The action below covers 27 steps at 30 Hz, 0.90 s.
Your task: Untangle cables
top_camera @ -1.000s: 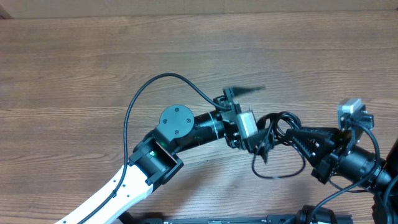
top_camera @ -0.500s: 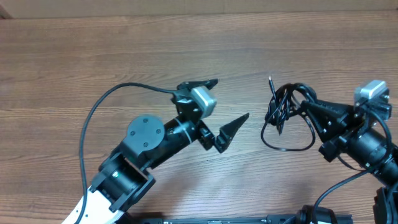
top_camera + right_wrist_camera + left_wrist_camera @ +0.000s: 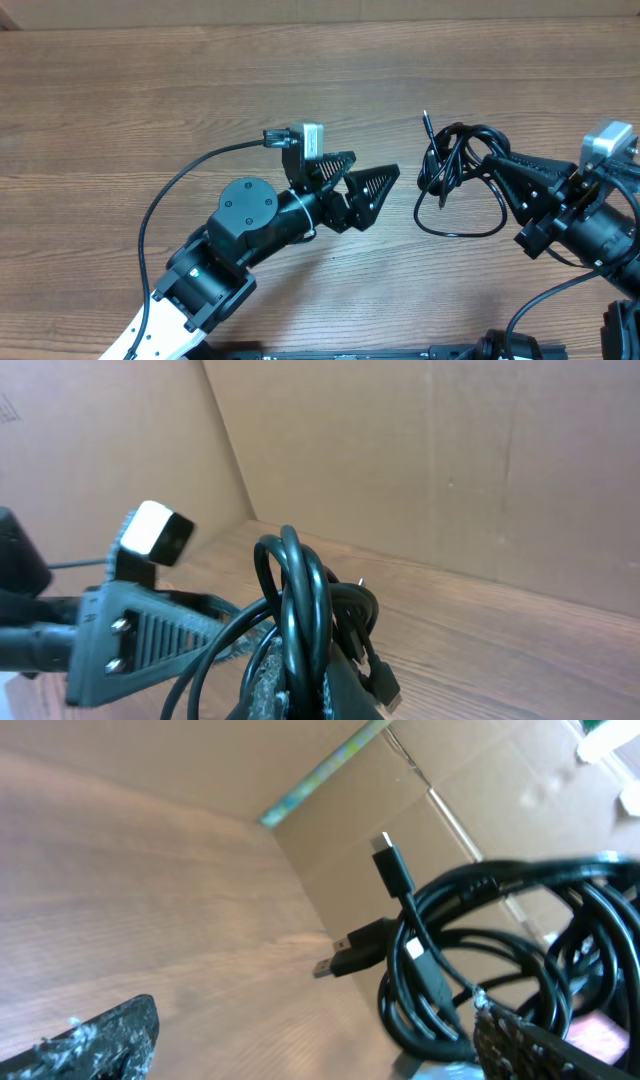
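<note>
The heap of cables should be grabbed by my left gripper next, beside its thin plug end [image 3: 437,169] [image 3: 413,952]. My right gripper is then free to untangle the cables.
The cables [image 3: 452,165] form one black tangled bunch right of centre, with a thin plug end [image 3: 427,122] sticking up-left and a loose loop [image 3: 462,232] trailing toward the front. My right gripper [image 3: 490,157] is shut on the bunch from the right. Its wrist view shows the cables [image 3: 300,600] pinched between the fingers [image 3: 276,678], a plug [image 3: 383,682] dangling beside them. My left gripper [image 3: 375,165] stands open just left of the bunch, apart from it. In the left wrist view the cables [image 3: 470,960] sit by the right finger [image 3: 520,1045]; nothing lies between the jaws.
The wooden table [image 3: 150,110] stretches away to the left and back. A cardboard wall [image 3: 450,450] borders the far side. The left arm's own black wire [image 3: 180,190] arcs over the table behind its elbow.
My left gripper let go of the bunch, opened wide and drew back to the left. My right gripper carried the cables a little up and to the right.
</note>
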### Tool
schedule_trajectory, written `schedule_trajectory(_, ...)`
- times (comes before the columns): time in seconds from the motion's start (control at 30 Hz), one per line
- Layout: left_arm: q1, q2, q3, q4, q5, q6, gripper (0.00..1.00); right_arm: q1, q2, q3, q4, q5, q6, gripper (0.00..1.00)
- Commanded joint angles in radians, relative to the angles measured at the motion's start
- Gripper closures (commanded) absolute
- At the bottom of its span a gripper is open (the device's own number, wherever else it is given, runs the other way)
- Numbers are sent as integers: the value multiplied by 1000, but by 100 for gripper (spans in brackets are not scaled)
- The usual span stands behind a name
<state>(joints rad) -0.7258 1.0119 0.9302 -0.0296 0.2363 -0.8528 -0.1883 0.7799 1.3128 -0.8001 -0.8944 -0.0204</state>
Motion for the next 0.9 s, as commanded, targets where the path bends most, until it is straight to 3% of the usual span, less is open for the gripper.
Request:
schedule_trajectory(0.0,6,10,17,25,45,-255,0,-3,-2,22,18,-32,53,96)
schedule_trajectory(0.1,6,14,17,51,98,-424,0,-3,-2,22,29,-32,88,96)
schedule_trajectory(0.23,6,14,17,109,196,-555,0,-3,-2,22,46,-31,129,96)
schedule_trajectory(0.43,6,14,17,167,286,-649,0,-2,-2,22,85,-33,231,96)
schedule_trajectory(0.5,6,15,17,165,293,-683,7,-3,-2,22,108,-52,243,96)
schedule_trajectory(0.67,6,31,17,167,277,-746,5,-2,-2,22,212,-107,334,96)
schedule_trajectory(0.87,5,80,17,245,290,-814,8,-2,-2,22,216,-167,342,96)
